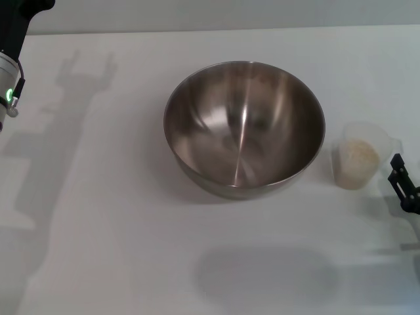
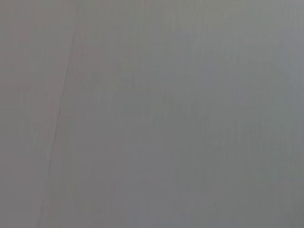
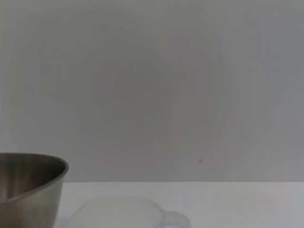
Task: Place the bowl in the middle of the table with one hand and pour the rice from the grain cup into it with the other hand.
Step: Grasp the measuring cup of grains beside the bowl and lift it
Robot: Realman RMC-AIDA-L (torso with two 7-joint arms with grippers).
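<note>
My right gripper moves forward next before it closes on the grain cup's handle point(image 1: 394, 145) point(image 3: 175, 219), since my right fingers still stop just short of the handle.
The steel bowl point(image 1: 244, 125) stands upright and empty near the middle of the white table point(image 1: 98, 230). Just to its right stands the clear grain cup point(image 1: 357, 161), upright and holding rice point(image 1: 359, 156). My right gripper point(image 1: 403, 187) sits low at the right edge of the head view, close beside the cup and apart from it. The right wrist view shows the bowl's outer wall point(image 3: 28, 190) and the cup's rim point(image 3: 123, 213) close in front. My left gripper point(image 1: 16, 39) is raised at the far left, well away from the bowl. The left wrist view shows only a blank grey surface.
Bare tabletop spreads to the left of the bowl and in front of it, crossed by the left arm's shadow point(image 1: 59, 131). A plain grey wall point(image 3: 152, 85) rises behind the table's far edge.
</note>
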